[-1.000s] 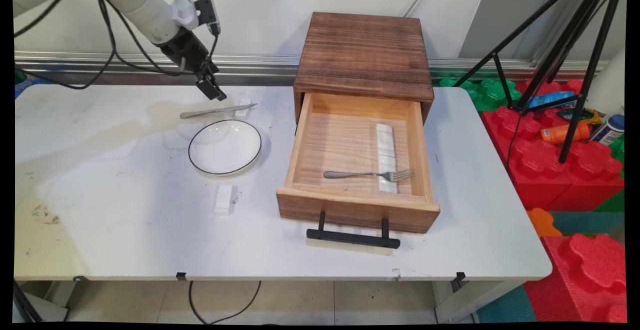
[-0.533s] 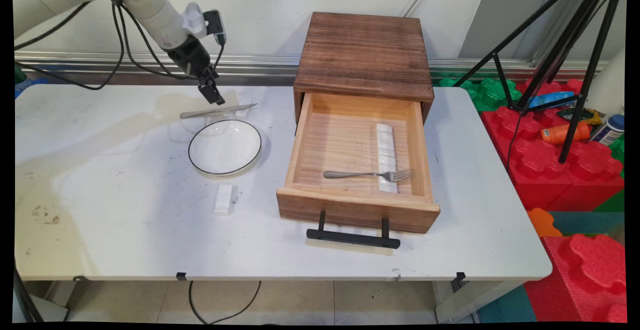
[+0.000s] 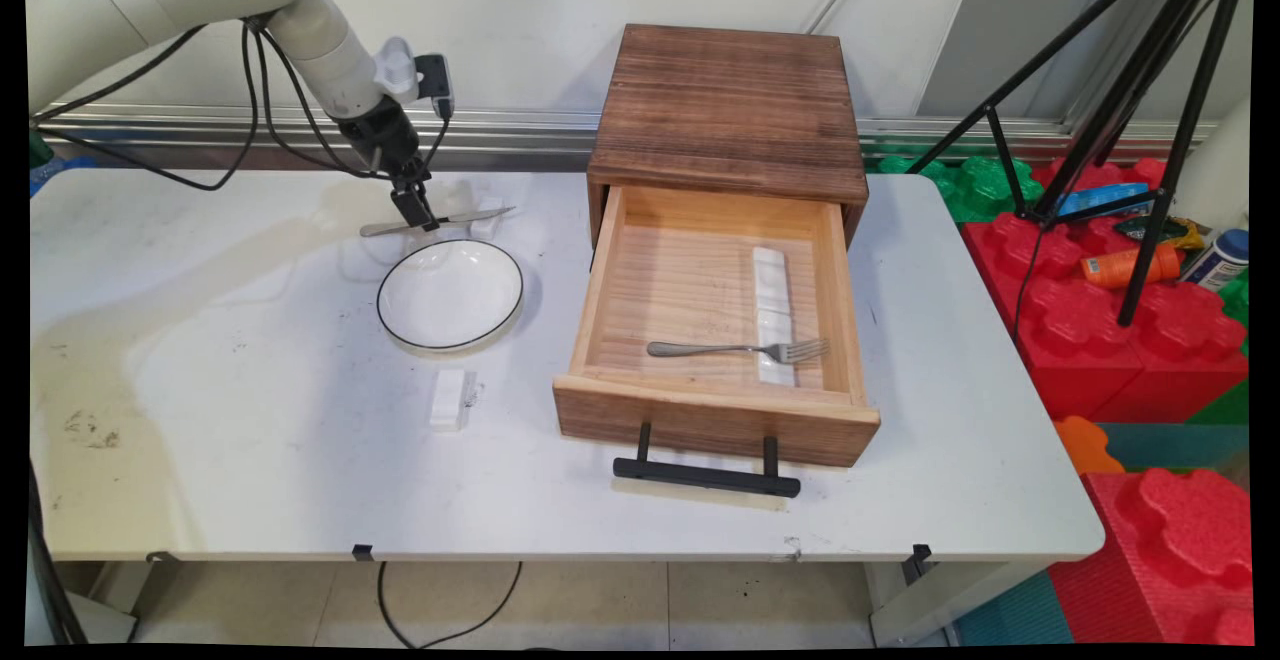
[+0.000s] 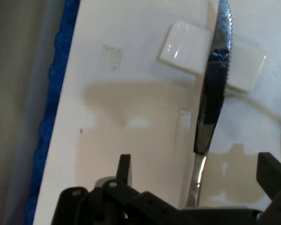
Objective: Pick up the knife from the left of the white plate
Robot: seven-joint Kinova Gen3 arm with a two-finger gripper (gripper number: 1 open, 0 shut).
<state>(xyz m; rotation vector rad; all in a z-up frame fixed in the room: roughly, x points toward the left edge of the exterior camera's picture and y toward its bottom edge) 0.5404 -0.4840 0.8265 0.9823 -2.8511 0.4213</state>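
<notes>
I will lift the serrated knife off its white rest, so next my gripper will grab the knife by its metal handle [image 3: 386, 229].
A metal knife [image 3: 440, 221] lies at the table's far side, its blade propped on a small white rest [image 3: 487, 216]. My gripper [image 3: 414, 213] hangs just over the knife's handle end, tilted, with its tips close to the metal. In the hand view the serrated knife [image 4: 214, 89] runs between my two fingers [image 4: 124, 164], which stand wide apart, and the gripper [image 4: 196, 166] is open with nothing held. The white rest [image 4: 185, 48] lies under the blade at the top. A white plate with a black rim [image 3: 450, 293] sits just in front of the knife.
A wooden cabinet [image 3: 728, 110] stands at the back with its drawer [image 3: 715, 412] pulled out; a fork [image 3: 740, 348] lies in it across a long white rest [image 3: 771, 310]. Another small white rest [image 3: 451, 399] lies before the plate. A black tripod [image 3: 1130, 140] and red foam blocks [image 3: 1130, 340] stand off the table's right.
My gripper has come down and a little towards the near side, from above and behind the knife to right over its handle. The knife, plate and drawer have not moved.
</notes>
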